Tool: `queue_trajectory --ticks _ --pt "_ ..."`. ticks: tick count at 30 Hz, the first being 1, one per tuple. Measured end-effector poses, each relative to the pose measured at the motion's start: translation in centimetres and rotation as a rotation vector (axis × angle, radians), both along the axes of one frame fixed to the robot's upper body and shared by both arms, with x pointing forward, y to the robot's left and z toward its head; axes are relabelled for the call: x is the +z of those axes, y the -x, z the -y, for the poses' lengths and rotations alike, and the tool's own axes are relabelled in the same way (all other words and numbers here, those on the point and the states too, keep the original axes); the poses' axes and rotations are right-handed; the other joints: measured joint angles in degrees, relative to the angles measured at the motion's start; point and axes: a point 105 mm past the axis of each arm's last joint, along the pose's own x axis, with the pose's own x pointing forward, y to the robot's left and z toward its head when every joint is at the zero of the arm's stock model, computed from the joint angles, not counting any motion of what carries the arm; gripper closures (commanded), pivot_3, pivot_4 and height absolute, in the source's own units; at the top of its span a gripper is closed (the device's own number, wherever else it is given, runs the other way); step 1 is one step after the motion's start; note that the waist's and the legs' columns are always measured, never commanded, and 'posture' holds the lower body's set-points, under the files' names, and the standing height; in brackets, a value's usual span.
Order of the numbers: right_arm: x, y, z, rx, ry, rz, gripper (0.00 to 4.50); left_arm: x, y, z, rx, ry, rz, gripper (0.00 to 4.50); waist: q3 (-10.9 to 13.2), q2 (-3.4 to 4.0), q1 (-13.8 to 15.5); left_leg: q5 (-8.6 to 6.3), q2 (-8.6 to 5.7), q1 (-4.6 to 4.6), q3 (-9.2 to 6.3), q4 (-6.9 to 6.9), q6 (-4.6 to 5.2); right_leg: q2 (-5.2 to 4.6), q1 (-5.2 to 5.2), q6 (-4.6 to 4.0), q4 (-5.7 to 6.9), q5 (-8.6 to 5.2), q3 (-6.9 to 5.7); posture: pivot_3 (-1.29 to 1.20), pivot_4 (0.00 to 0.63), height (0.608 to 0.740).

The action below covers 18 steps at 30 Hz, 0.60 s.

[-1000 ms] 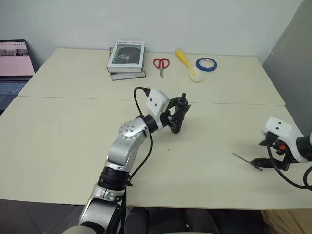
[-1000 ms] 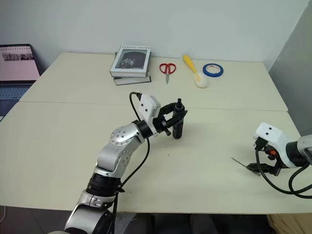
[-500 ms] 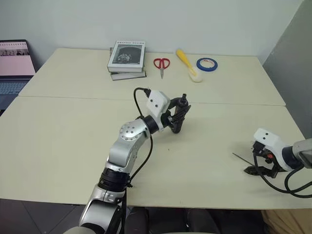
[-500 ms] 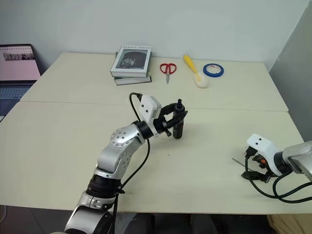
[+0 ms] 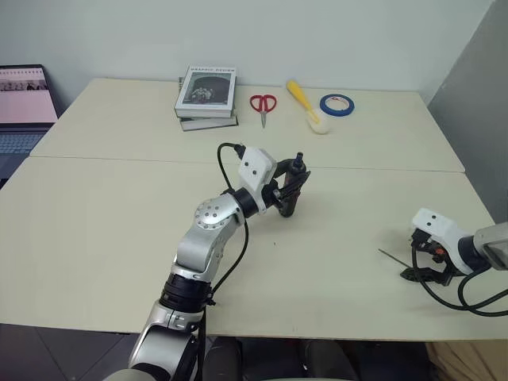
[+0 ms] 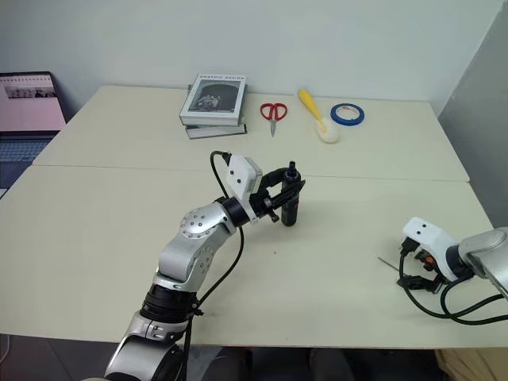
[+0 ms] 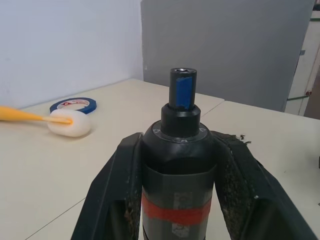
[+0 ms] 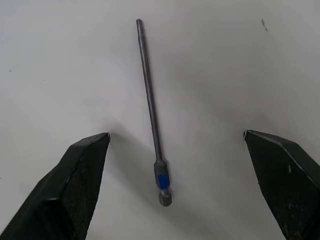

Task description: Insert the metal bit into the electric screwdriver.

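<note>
My right gripper should close on the bit now. The fingers reach down to the table on both sides of the metal bit [image 8: 151, 110], at its blue-ringed end [image 8: 162, 181].
The electric screwdriver [image 7: 179, 175], black with a red band, stands upright over the middle of the table. My left gripper [image 5: 287, 187] is shut on its body, and its nose [image 5: 299, 161] points up with a blue mark on the tip. The metal bit [image 8: 151, 110], a thin grey rod with a blue ring near one end, lies flat on the table near the right edge [image 5: 390, 256]. My right gripper [image 8: 176, 134] points down just above it, open, one finger on each side of the rod and clear of it.
At the back of the table [image 5: 95, 214] lie a stack of books [image 5: 205, 97], red scissors [image 5: 263, 105], a yellow-handled brush [image 5: 305, 103] and a blue tape roll [image 5: 336, 104]. A laptop [image 5: 20, 111] sits at the far left. A grey panel [image 5: 476, 103] stands to the right.
My right gripper has sunk toward the table and shifted left, ending astride the metal bit. The left gripper and screwdriver have kept still.
</note>
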Motion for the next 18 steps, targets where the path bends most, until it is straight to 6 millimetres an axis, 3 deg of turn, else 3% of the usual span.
queue_trajectory --ticks 1,7,9,18 --pt "0.00 -0.04 0.02 0.007 0.007 0.003 0.00 0.00 0.00 -0.01 0.000 0.000 0.000 2.87 0.00 0.00 0.00 0.00 0.00 0.00 0.00 0.00 0.00 0.00 0.00 0.00 0.00 0.00 0.01 0.00 0.150 0.740" --pt "-0.05 0.02 -0.14 0.039 0.015 0.001 1.53 -0.01 -0.02 -0.02 0.002 0.000 0.000 2.87 0.00 0.00 0.00 0.00 0.00 0.00 0.00 0.01 0.00 0.00 0.01 0.02 0.00 0.01 0.00 0.00 0.150 0.740" --pt "-0.07 0.13 -0.26 0.051 0.021 -0.001 1.83 0.00 -0.02 -0.03 0.002 0.000 0.000 2.87 0.00 0.00 0.00 0.00 0.00 0.00 -0.01 0.01 0.00 0.00 0.01 0.02 0.00 0.01 0.00 0.00 0.150 0.740" --pt "-0.32 0.65 -0.75 0.102 0.033 -0.008 4.12 -0.05 -0.04 -0.04 0.002 -0.001 -0.002 2.87 -0.05 -0.08 0.00 0.00 0.00 0.02 -0.03 0.02 0.00 0.00 0.03 0.02 0.00 0.01 -0.02 0.00 0.150 0.740"
